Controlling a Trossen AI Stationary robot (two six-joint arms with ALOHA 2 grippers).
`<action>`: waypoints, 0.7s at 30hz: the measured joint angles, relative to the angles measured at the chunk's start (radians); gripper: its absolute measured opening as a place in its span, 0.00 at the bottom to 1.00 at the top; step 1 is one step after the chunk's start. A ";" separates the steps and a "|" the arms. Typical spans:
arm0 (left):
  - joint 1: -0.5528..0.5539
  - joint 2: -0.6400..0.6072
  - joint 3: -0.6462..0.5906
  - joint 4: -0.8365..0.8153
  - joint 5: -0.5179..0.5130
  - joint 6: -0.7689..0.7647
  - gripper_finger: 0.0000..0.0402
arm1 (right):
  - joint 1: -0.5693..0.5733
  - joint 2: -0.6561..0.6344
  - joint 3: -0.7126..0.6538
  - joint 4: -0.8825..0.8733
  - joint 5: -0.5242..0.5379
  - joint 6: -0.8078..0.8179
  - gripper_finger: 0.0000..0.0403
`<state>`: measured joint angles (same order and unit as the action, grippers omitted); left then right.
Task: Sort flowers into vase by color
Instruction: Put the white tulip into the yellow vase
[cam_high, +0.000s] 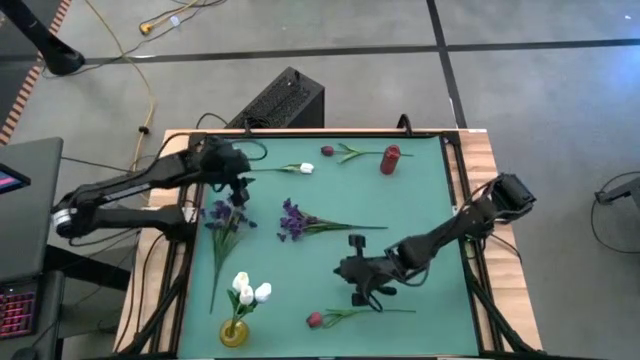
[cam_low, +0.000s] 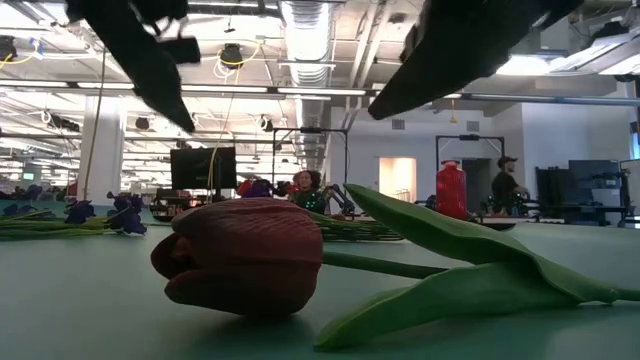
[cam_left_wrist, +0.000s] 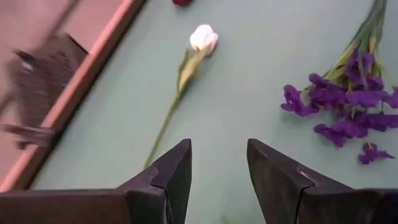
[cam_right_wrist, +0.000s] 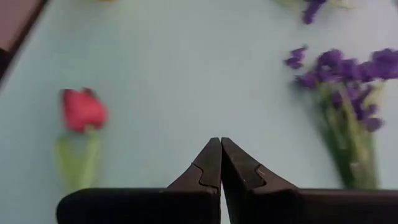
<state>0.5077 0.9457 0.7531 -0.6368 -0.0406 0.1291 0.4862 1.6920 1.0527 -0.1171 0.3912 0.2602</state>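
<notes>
The left gripper grabs the white tulip by its thin stem (cam_high: 268, 169) next, to add it to the white blooms in the yellow vase (cam_high: 235, 331).
My left gripper (cam_high: 240, 188) (cam_left_wrist: 217, 149) hovers open over the mat's far left, with nothing between its fingers. Ahead of it lies a white tulip (cam_left_wrist: 203, 37) (cam_high: 301, 168), and a purple sprig (cam_left_wrist: 348, 106) (cam_high: 224, 214) lies beside it. My right gripper (cam_high: 344, 268) (cam_right_wrist: 221, 142) is shut on nothing above the mat's middle right. It hangs between a red tulip (cam_right_wrist: 84, 109) (cam_high: 315, 320) (cam_low: 245, 255) at the near edge and a second purple sprig (cam_right_wrist: 348, 74) (cam_high: 295, 220). A yellow vase (cam_high: 235, 331) holds white tulips (cam_high: 250, 291). A red vase (cam_high: 390, 159) (cam_low: 452, 190) stands at the far edge.
Another dark red tulip (cam_high: 328, 151) lies flat near the far edge, left of the red vase. The green mat (cam_high: 420, 200) has bare room on its right half. A black box (cam_high: 280, 100) stands on the floor beyond the far edge.
</notes>
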 joint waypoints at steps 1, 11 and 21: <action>0.027 0.030 -0.007 0.021 0.033 0.007 0.36 | 0.014 0.000 0.000 0.006 0.000 0.010 0.08; 0.088 0.331 -0.012 0.253 0.018 0.305 0.36 | 0.147 0.012 0.000 0.144 0.088 0.109 0.08; 0.172 0.536 -0.012 0.288 0.047 0.452 0.36 | 0.151 0.065 0.001 0.299 0.182 0.131 0.08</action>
<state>0.6795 1.4813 0.7410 -0.3485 0.0062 0.5812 0.6374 1.7570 1.0534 0.1819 0.5728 0.3912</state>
